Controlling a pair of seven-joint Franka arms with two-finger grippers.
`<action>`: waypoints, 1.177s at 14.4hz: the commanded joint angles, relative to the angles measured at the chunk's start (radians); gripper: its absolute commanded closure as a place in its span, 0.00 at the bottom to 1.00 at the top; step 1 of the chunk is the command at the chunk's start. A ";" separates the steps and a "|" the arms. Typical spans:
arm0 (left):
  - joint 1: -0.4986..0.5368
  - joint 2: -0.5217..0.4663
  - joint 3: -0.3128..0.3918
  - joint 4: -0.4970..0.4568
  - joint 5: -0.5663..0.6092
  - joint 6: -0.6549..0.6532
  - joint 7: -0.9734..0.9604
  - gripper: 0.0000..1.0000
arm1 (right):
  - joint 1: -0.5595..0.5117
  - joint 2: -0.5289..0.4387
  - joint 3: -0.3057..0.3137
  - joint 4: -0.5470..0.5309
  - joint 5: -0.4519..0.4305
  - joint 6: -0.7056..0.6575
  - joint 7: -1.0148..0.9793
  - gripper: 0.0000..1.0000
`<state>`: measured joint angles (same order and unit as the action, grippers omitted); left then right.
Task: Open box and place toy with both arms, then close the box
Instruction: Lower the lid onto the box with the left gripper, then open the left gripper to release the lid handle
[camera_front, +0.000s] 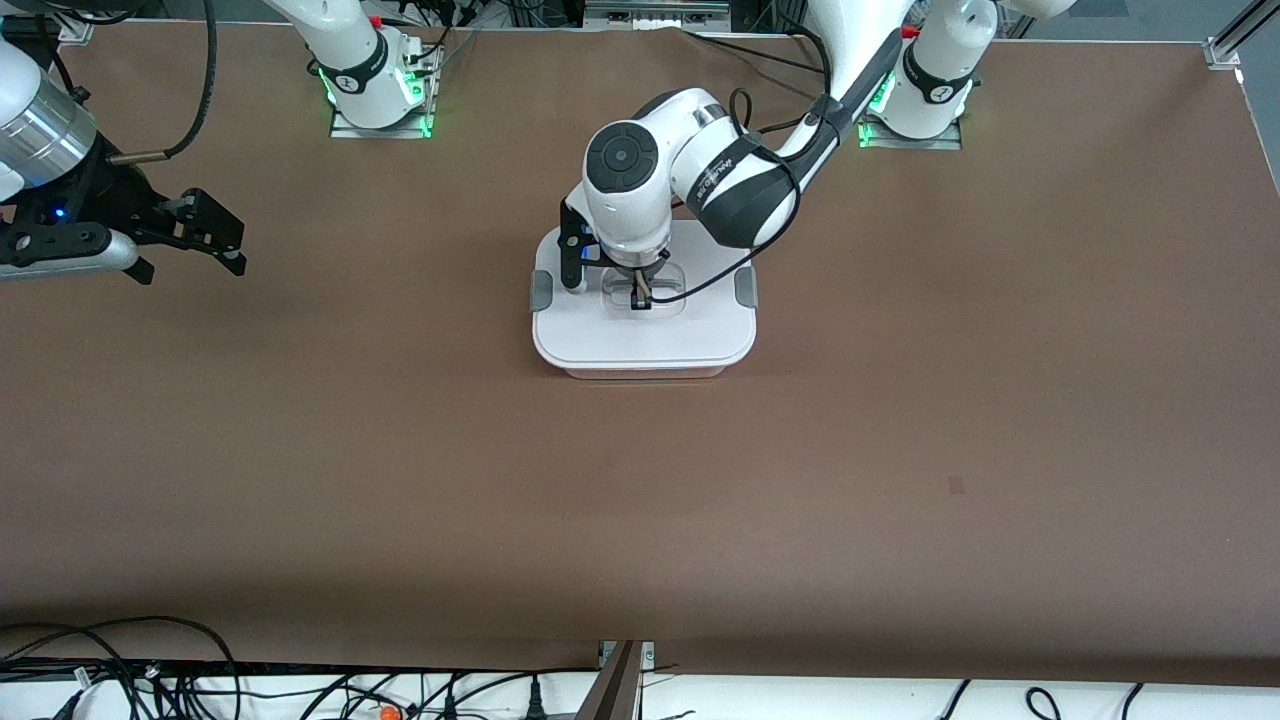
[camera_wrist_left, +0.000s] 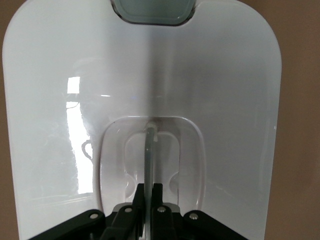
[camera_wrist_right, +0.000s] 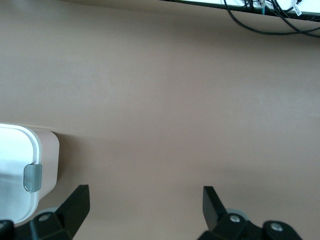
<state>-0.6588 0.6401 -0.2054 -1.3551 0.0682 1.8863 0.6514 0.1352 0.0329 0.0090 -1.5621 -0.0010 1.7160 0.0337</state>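
My left gripper's fingers are above the white lid (camera_front: 708, 330), which sits on the box's rim (camera_front: 642, 367) and would stay there, so my left gripper should open its fingers.
The box (camera_front: 645, 335) stands in the middle of the table with its white lid (camera_wrist_left: 225, 100) on it and a grey clip (camera_front: 745, 288) at each short side. My left gripper (camera_front: 640, 298) reaches straight down onto the lid. In the left wrist view it (camera_wrist_left: 150, 186) is shut on the thin upright handle (camera_wrist_left: 149, 150) in the lid's recess. My right gripper (camera_front: 225, 240) hangs open over bare table toward the right arm's end, holding nothing. In the right wrist view it (camera_wrist_right: 145, 197) has the box (camera_wrist_right: 45, 150) and one clip (camera_wrist_right: 32, 178) off to one side. The toy is out of view.
Both arm bases (camera_front: 375, 95) (camera_front: 925, 95) stand along the table's edge farthest from the front camera. Black cables (camera_front: 150, 670) lie past the edge nearest that camera. A small dark mark (camera_front: 956, 485) is on the brown tabletop toward the left arm's end.
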 joint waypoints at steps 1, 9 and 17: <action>0.004 0.024 0.003 0.005 -0.002 0.005 0.001 1.00 | 0.001 0.001 0.003 0.017 0.003 -0.010 -0.006 0.00; 0.019 0.003 0.006 0.079 -0.004 -0.010 -0.070 0.00 | 0.001 0.002 0.003 0.017 0.003 -0.010 -0.003 0.00; 0.204 -0.106 0.009 0.100 -0.068 -0.133 -0.087 0.00 | 0.001 0.002 0.003 0.014 0.003 -0.010 -0.005 0.00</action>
<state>-0.5171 0.5845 -0.1939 -1.2443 0.0232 1.7897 0.5742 0.1354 0.0329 0.0110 -1.5604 -0.0009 1.7159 0.0337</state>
